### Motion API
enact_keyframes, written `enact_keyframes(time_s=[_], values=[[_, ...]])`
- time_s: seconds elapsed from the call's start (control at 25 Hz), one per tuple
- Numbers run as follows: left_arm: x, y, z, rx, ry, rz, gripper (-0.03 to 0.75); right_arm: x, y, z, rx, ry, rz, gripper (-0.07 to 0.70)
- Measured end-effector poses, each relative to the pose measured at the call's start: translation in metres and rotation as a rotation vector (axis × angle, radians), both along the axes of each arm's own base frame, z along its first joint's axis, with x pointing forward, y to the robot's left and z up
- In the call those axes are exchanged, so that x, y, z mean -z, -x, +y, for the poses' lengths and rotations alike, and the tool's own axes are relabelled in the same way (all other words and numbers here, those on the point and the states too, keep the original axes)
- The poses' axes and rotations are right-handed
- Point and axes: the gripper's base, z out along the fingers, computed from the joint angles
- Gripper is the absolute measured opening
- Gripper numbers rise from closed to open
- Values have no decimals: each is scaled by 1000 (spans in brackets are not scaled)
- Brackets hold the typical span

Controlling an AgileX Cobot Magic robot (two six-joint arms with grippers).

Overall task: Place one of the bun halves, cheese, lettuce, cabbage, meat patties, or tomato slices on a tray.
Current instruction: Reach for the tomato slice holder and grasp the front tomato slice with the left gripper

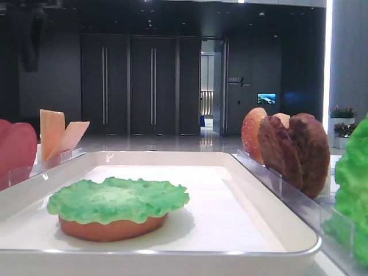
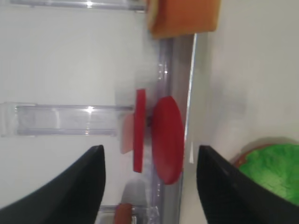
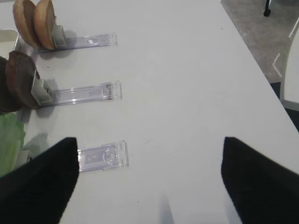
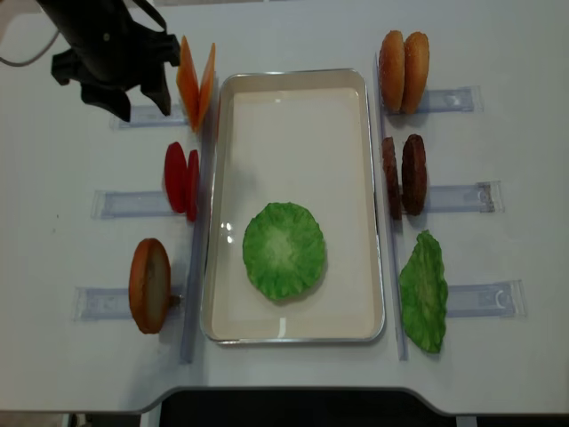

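My left gripper grabs the tomato slice's upright top edge (image 4: pixel 192 184) next, since the clear holder closes around the bottom of the slice.
The white tray (image 4: pixel 293 76) holds a green lettuce (image 4: pixel 283 249) lying on a bun half (image 1: pixel 112 227). Left of the tray stand the cheese (image 4: pixel 196 76), two tomato slices (image 4: pixel 181 178) and another bun half (image 4: pixel 149 285). On the right are two bun halves (image 4: pixel 404 59), meat patties (image 4: pixel 402 175) and a second green leaf (image 4: pixel 423 292); I cannot single out a cabbage. My left gripper (image 4: pixel 138 98) hovers open at the far left by the cheese. In its wrist view the tomato slices (image 2: pixel 166 137) stand upright ahead of the left gripper (image 2: pixel 150 156). The right gripper (image 3: pixel 149 182) is open over bare table.
Clear holder strips (image 4: pixel 133 203) run outward from each food stack on both sides of the tray, as does the strip (image 3: pixel 100 157) by the right gripper. The table's right edge (image 3: pixel 254 65) drops to grey floor. The front edge (image 4: pixel 284 391) lies below the tray.
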Motion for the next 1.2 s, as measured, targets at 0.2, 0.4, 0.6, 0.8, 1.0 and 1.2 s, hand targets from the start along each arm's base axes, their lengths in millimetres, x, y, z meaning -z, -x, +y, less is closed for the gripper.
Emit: enact_keyframes(time_s=[0.2,0.4,0.6,0.8,1.0,1.2], values=[[13,2,-36,79,-3,26,471,0,0,0,0,0,0,587],[25,1,-54,124,-14,55,471,0,0,0,0,0,0,587],[34,1,-56,132,-39,92,471,0,0,0,0,0,0,587],[46,-2,-54,120,-89,133,471,0,0,0,0,0,0,587],[53,-4,-54,120,-100,150,471,0,0,0,0,0,0,587],[60,-7,-56,119,-108,166,471,0,0,0,0,0,0,587]])
